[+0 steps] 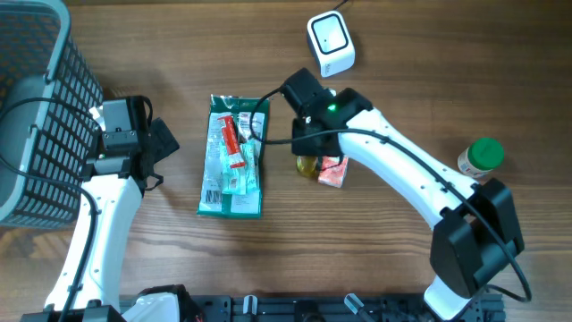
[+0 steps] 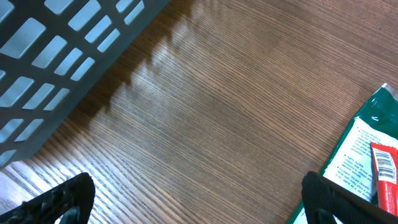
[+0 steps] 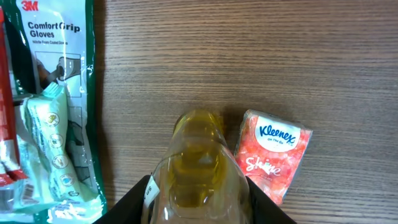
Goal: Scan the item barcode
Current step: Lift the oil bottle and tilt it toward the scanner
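My right gripper has a black finger closed on each side of the bottle's body (image 1: 309, 165) (image 3: 198, 198). The bottle would come up off the table if I lifted my right gripper now.
A clear bottle (image 3: 198, 163) of yellow liquid stands upright on the wooden table, its base pointing away in the right wrist view. My right gripper (image 3: 199, 208) is shut on it, one black finger pressed to each side of its body. From overhead the bottle (image 1: 308, 166) shows just under that gripper (image 1: 310, 150). The white barcode scanner (image 1: 330, 42) stands at the far edge. My left gripper (image 1: 165, 141) hangs open over bare wood (image 2: 199, 202), left of the green gloves pack. No barcode shows on the bottle; only a white label edge (image 3: 151, 185) is visible.
A green gloves pack (image 1: 232, 156) with a red tube and small items on top lies mid-table. A red tissue pack (image 3: 273, 152) lies against the bottle's right side. A grey basket (image 1: 36, 116) fills the left. A green-capped jar (image 1: 483, 156) stands at the right.
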You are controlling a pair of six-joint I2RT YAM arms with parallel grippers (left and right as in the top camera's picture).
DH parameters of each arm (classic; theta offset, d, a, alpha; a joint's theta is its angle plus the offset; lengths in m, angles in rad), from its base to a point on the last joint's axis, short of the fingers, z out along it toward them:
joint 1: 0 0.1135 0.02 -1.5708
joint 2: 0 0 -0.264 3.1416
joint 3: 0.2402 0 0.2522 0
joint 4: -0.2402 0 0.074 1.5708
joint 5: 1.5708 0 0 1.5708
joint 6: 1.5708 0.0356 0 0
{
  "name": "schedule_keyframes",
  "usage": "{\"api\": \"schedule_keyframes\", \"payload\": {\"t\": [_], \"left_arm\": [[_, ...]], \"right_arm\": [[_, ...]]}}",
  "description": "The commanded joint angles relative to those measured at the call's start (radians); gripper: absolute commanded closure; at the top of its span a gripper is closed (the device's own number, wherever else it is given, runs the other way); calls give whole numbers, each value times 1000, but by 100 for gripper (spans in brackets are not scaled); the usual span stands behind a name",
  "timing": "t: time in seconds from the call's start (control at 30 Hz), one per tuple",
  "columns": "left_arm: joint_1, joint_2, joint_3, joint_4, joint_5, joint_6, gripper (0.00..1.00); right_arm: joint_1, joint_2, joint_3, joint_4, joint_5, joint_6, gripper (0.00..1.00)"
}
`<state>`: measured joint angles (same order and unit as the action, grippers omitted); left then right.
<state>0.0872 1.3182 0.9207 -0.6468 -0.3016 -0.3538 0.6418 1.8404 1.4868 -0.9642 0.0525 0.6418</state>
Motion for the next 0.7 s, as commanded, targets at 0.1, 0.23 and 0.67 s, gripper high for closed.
{"api": "schedule_keyframes", "payload": {"t": [0.1,0.23,0.67], "left_arm": [[5,6,-5,3,-2,2,0],[5,6,-5,3,-2,2,0],[5,6,-5,3,-2,2,0]], "right_arm": [[-163,-211,0,2,-416,-219,69],[-249,-282,0,10,-901,-487,69],[-309,-309,-1,5,-1404,-612,78]]}}
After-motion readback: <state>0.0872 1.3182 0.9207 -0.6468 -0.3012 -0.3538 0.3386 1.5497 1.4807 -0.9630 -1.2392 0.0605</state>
